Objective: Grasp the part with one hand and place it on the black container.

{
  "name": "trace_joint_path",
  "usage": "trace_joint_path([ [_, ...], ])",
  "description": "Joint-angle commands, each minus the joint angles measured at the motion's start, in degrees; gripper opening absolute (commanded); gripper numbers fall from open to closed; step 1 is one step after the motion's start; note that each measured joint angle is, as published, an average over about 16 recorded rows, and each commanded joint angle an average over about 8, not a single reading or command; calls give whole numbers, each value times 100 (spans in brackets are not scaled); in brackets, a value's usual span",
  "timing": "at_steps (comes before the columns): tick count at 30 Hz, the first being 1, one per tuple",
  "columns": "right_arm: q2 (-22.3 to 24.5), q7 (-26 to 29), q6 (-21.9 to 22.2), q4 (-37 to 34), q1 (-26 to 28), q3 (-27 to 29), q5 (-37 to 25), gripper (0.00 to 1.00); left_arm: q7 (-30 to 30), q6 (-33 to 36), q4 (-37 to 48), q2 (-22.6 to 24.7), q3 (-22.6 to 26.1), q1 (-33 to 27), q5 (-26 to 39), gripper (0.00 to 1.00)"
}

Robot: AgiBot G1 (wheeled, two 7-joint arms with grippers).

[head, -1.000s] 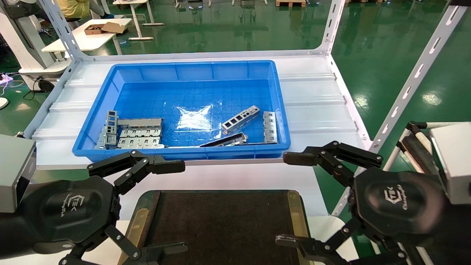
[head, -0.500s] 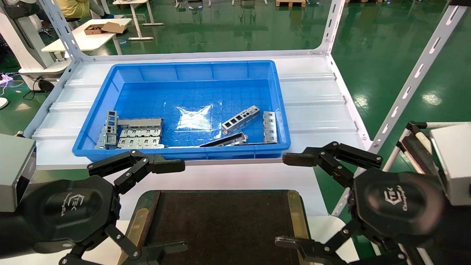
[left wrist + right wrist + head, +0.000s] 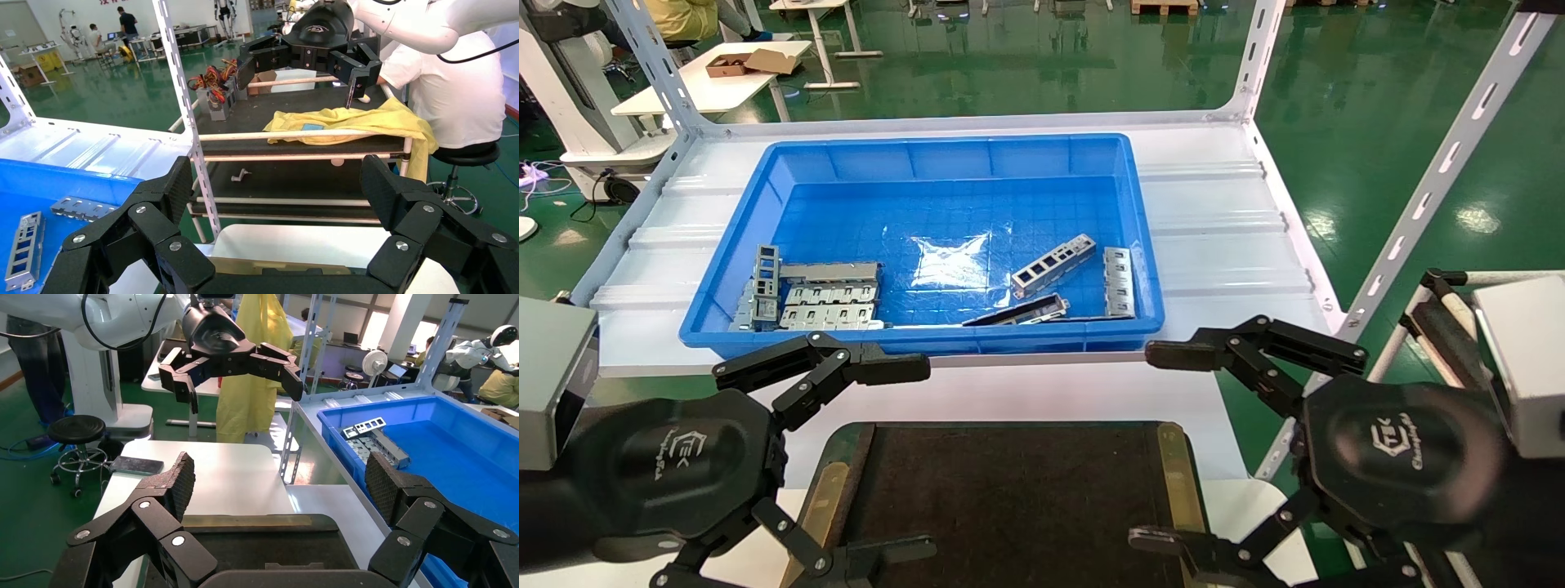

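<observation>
I will grab the part by its long sides near the part's middle with my left gripper next, because it is long but narrow across.
The part (image 3: 1053, 265), a silver-grey bracket with a row of rectangular cutouts, lies in the right half of the blue bin (image 3: 928, 149); the left wrist view shows the part (image 3: 24, 248) too. The black container (image 3: 1009, 490), a flat dark tray with brass side strips, sits at the near edge between both grippers. My left gripper (image 3: 915, 457) hovers open over the tray's left edge, holding nothing. Open and unloaded as well, my right gripper (image 3: 1156, 445) hangs over the tray's right edge. Both are well short of the bin.
More metal pieces lie in the bin: a cluster (image 3: 813, 298) at its near left, a dark long channel (image 3: 1017, 312) and a flat plate (image 3: 1118, 282) beside the part. White perforated shelf posts (image 3: 1418, 204) rise at the right. A rack of rods (image 3: 1434, 318) stands at the far right.
</observation>
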Motion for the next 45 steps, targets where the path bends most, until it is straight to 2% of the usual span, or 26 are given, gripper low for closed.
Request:
trace_joint_path([
  [1, -2, 2, -2, 0, -1, 7, -3, 100, 5, -1, 9, -1, -2, -2, -1, 100],
  [12, -1, -1, -3, -3, 2, 1, 0, 100, -56, -458, -83, 165, 85, -57, 309, 100],
  [21, 1, -3, -1, -4, 3, -3, 2, 100, -88, -908, 232, 680, 347, -470, 852, 100],
  [31, 3, -6, 1, -4, 4, -8, 6, 100, 41, -1529, 1241, 1520, 742, -1129, 1672, 100],
  [45, 5, -9, 4, -4, 5, -14, 10, 100, 483, -2496, 3205, 2845, 1249, -2058, 2701, 100],
])
